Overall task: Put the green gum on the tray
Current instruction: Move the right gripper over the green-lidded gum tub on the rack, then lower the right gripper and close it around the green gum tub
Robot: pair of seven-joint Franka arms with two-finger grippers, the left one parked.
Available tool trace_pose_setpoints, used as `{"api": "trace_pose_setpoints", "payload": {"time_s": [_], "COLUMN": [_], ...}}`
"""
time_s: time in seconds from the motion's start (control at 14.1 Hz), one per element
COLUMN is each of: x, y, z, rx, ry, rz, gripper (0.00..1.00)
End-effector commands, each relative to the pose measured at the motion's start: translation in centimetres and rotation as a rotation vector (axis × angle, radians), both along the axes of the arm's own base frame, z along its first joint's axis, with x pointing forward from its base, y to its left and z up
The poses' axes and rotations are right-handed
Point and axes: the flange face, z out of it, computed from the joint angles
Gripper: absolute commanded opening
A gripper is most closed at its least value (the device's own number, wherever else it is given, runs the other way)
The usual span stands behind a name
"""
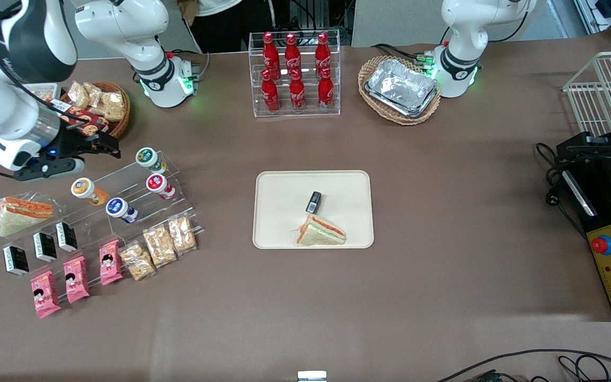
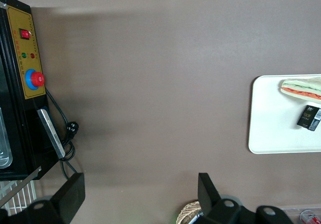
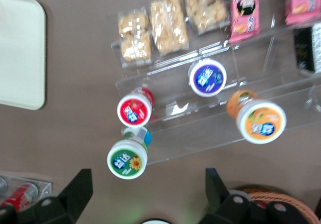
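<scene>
The right gripper grabs the gum by its green-and-white lidded end point(image 1: 146, 157) next, to place the green gum on the tray.
The green gum point(image 1: 147, 157) has a green-and-white lid and lies on the top step of a clear acrylic stand point(image 1: 125, 196). It also shows in the right wrist view point(image 3: 127, 158). The cream tray point(image 1: 313, 209) sits mid-table and holds a sandwich point(image 1: 320, 232) and a small black pack point(image 1: 313, 201); its corner shows in the right wrist view point(image 3: 20, 53). My right gripper point(image 1: 105, 147) hovers above the table beside the gum, toward the working arm's end, open and empty. In the right wrist view the gripper point(image 3: 148, 184) has its fingers spread wide with the gum's lid near one finger.
Red-lidded point(image 1: 157, 183), orange-lidded point(image 1: 84, 189) and blue-lidded point(image 1: 119, 208) canisters lie on the same stand. Snack packs point(image 1: 162, 245) and pink packets point(image 1: 77, 278) fill the lower steps. A wicker basket of snacks point(image 1: 101, 106), a cola rack point(image 1: 296, 74) and a foil-tray basket point(image 1: 400, 89) stand farther back.
</scene>
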Motion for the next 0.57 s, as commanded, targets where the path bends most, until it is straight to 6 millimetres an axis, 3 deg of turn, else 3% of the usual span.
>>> {"api": "trace_pose_setpoints", "payload": {"time_s": [0.0, 0.28, 0.5], "x": [-2.1, -3.4, -4.3], "y": [0.5, 2.5, 3.8], "z": [-2.3, -6.1, -7.5], "rx": [-0.006, -0.019, -0.029], "ry": [0.007, 0.048, 0.077], "rz": [0.002, 0.008, 0.0], "gripper": [1.0, 1.0, 1.0]}}
